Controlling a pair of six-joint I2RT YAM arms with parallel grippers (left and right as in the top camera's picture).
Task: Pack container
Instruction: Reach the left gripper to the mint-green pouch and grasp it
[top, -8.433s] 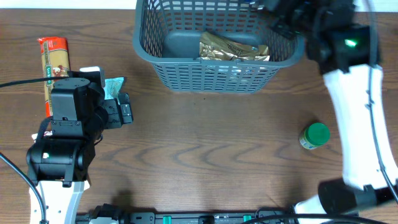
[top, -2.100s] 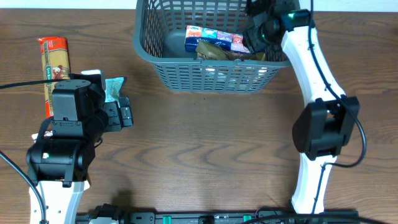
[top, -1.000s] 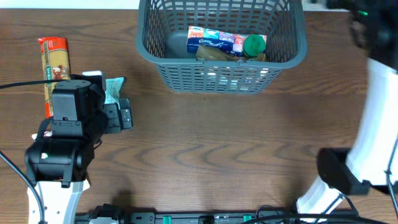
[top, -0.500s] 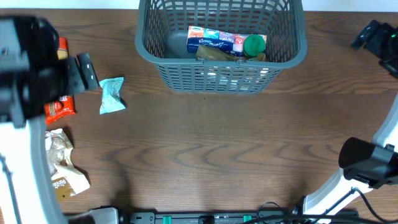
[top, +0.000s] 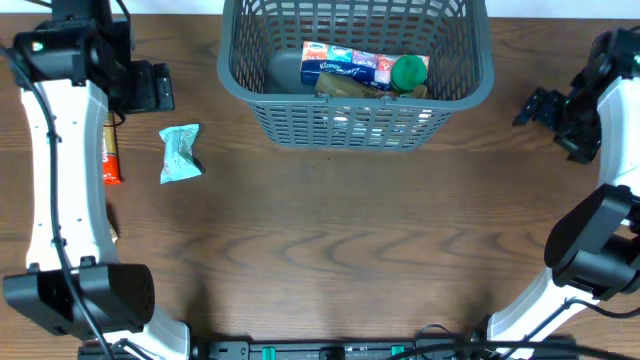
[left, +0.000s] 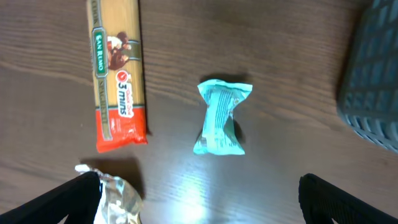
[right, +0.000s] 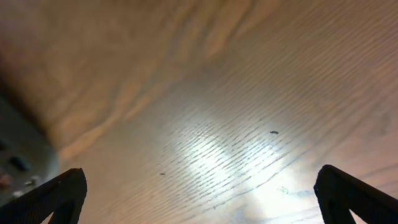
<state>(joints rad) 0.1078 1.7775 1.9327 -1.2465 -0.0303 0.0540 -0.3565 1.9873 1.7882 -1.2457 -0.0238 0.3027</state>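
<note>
The robot's left gripper needs to pack the teal packet (top: 180, 153) into the container (top: 350, 125), so it should next grab the packet across its narrow middle and leave its wider ends free.
The container (top: 350, 125), a dark grey-blue slotted basket, stands at the table's far middle. In it lie a blue-white packet (top: 345, 62), a green-lidded jar (top: 408, 72) and a gold packet (top: 352, 88). My left gripper (top: 150, 88) hangs open, left of the basket and above the table, holding nothing. In the left wrist view, a teal packet (left: 222, 116) and a pasta packet (left: 118, 81) lie ahead of that gripper (left: 199, 205), and a silver foil packet (left: 117, 199) lies by its left finger. My right gripper (top: 535, 105) is open and empty, right of the basket.
On the overhead view the teal packet (top: 180, 152) lies left of the basket; the left arm covers most of the pasta packet (top: 112, 162). The basket's corner (left: 373, 81) shows at the left wrist view's right edge. The right wrist view shows bare wood between the fingertips (right: 354, 196).
The left arm has swung to the far left, its gripper now nearer the basket's left side. The right gripper has come down and right to the basket's right side. The left stays open; the right has opened.
</note>
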